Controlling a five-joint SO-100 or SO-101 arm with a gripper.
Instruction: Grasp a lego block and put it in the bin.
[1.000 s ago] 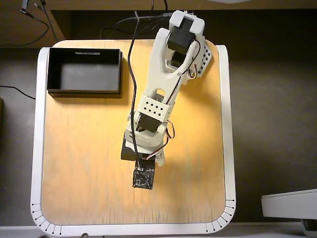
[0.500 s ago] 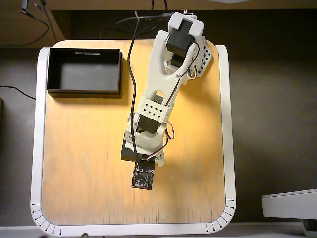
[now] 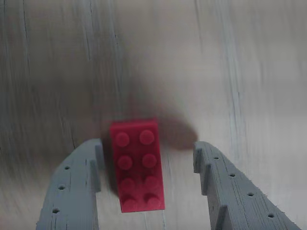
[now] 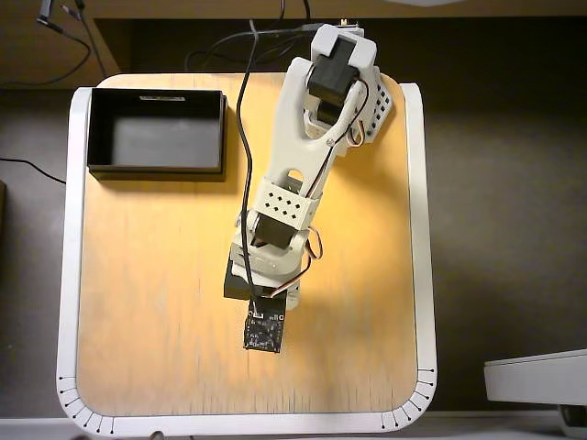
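My gripper grabs the red lego block [image 3: 137, 165] by its long sides next, to put it in the bin.
In the wrist view the red lego block [image 3: 137, 165] lies flat on the wooden table, studs up, its long side pointing away from the camera. My gripper [image 3: 147, 145] is open and straddles it. The left finger [image 3: 76, 184] is close against the block's left side, and the right finger [image 3: 230, 187] stands a clear gap away. In the overhead view the arm [image 4: 275, 238] reaches toward the table's front middle and hides both block and fingers. The black bin [image 4: 156, 131] stands empty at the table's back left corner.
The table [image 4: 156, 302] is light wood with a white rim. Cables [image 4: 246, 110] run from the arm's base at the back. A white object [image 4: 537, 376] sits off the table at lower right.
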